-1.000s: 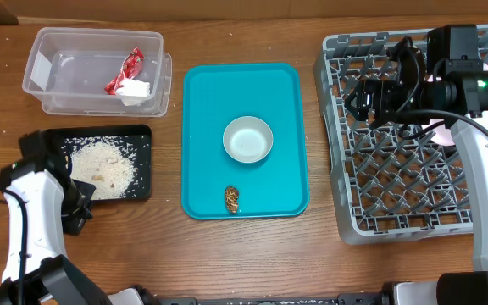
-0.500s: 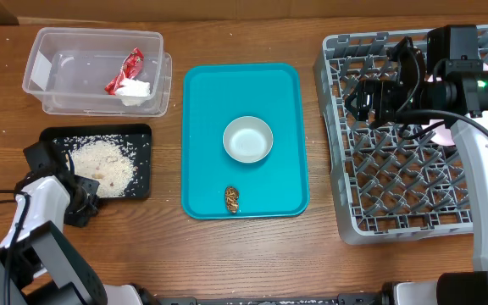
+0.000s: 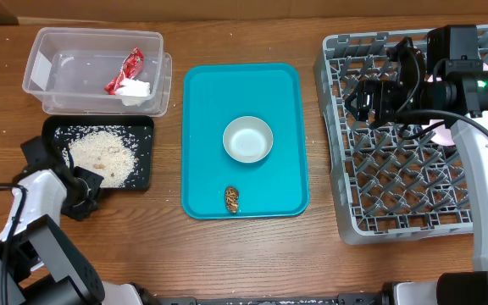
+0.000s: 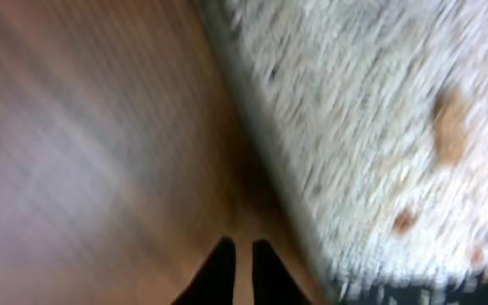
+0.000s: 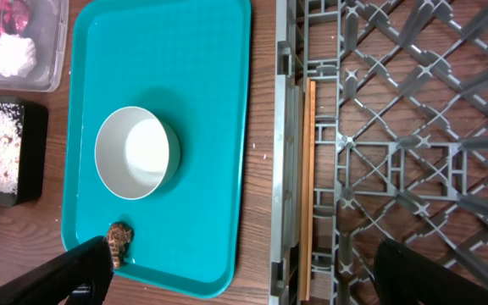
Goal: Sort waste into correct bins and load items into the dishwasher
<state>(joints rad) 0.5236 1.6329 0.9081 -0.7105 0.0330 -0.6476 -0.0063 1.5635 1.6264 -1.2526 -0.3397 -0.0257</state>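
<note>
My right gripper grabs the white bowl [image 3: 247, 140] by its rim on the rack side next, to tip and load it into the rack.
The black tray [image 3: 142, 157] holds white rice [image 3: 100, 155] at the left. My left gripper [image 3: 85, 188] sits at its near left corner, with its fingers together on bare wood. The blurred left wrist view shows the fingers [image 4: 235, 264] beside the rice [image 4: 379, 127]. The clear tub [image 3: 49, 80] holds the red-and-white wrapper [image 3: 127, 74]. A white bowl [image 3: 247, 140] and a brown lump [image 3: 232, 199] lie on the teal tray [image 3: 282, 93]. My right gripper [image 3: 358, 97] hangs wide open and empty [image 5: 257, 275] over the left side of the grey rack [image 3: 396, 178]. Chopsticks [image 5: 309, 169] lie in the rack.
The right wrist view shows the bowl [image 5: 137, 152], the lump [image 5: 119, 241], the teal tray [image 5: 210, 102] and the rack's left wall [image 5: 283, 127]. Something pale pink [image 3: 439, 131] shows in the rack behind the right arm. Bare wood lies between tray and rack.
The black tray has slid a little away from the table's front edge, toward the tub. My left gripper has come down beside it. The right arm has not moved.
</note>
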